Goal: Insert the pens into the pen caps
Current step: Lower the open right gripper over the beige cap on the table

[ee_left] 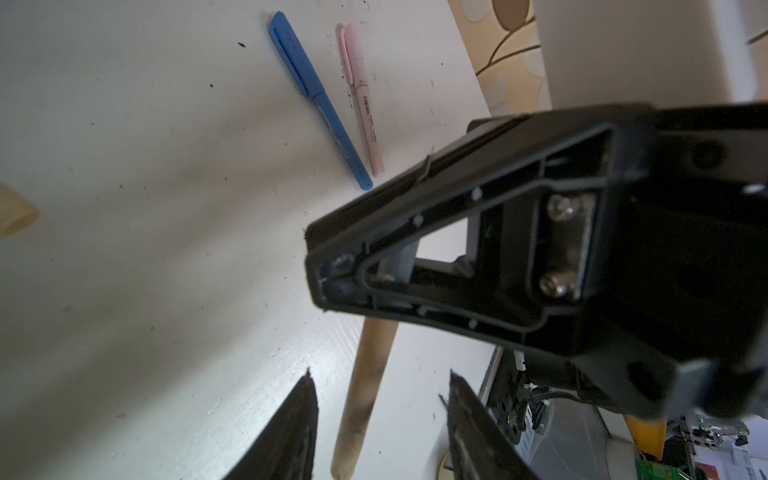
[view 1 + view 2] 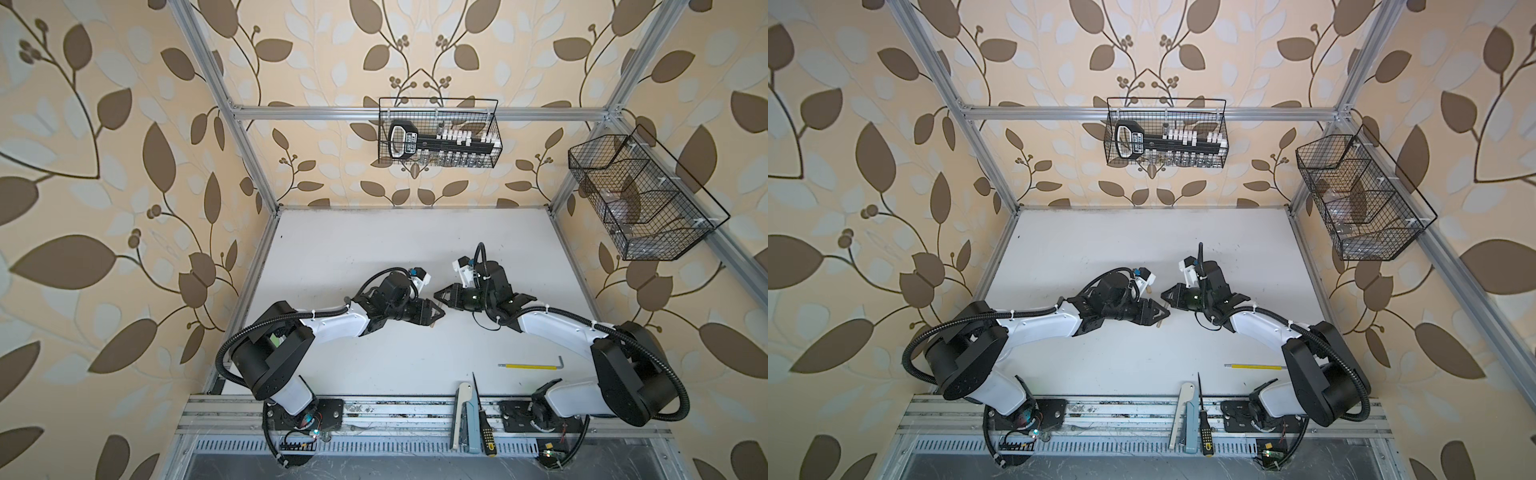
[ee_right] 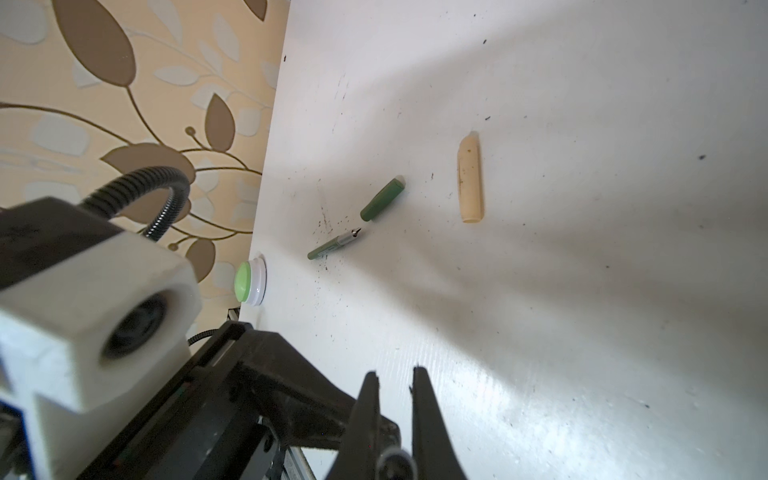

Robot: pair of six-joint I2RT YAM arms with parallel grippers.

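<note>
I need to hold the tan pen by its body (image 1: 361,400) near the pen's tail with my left gripper next. The pen's other end then stays free to go into the tan cap.
The tan pen (image 1: 365,395) runs between the jaws of my left gripper (image 1: 380,374), which stands open with daylight on both sides of the barrel. Its far end sits between the fingers of my right gripper (image 3: 395,372), shut on it. In both top views the two grippers meet mid-table, left (image 2: 438,313) and right (image 2: 436,295). The tan cap (image 3: 470,178) lies alone on the table. The uncapped green pen (image 3: 332,245) lies beside its green cap (image 3: 382,199). The blue pen (image 1: 320,104) and pink pen (image 1: 361,95) lie side by side, each with its cap on.
A green-topped white button (image 3: 249,282) sits at the table's edge. Near the front lie a yellow rod (image 2: 530,365), a black-yellow screwdriver (image 2: 484,432) and a white-and-grey tool (image 2: 463,415). Wire baskets hang on the back wall (image 2: 438,133) and the right wall (image 2: 640,195).
</note>
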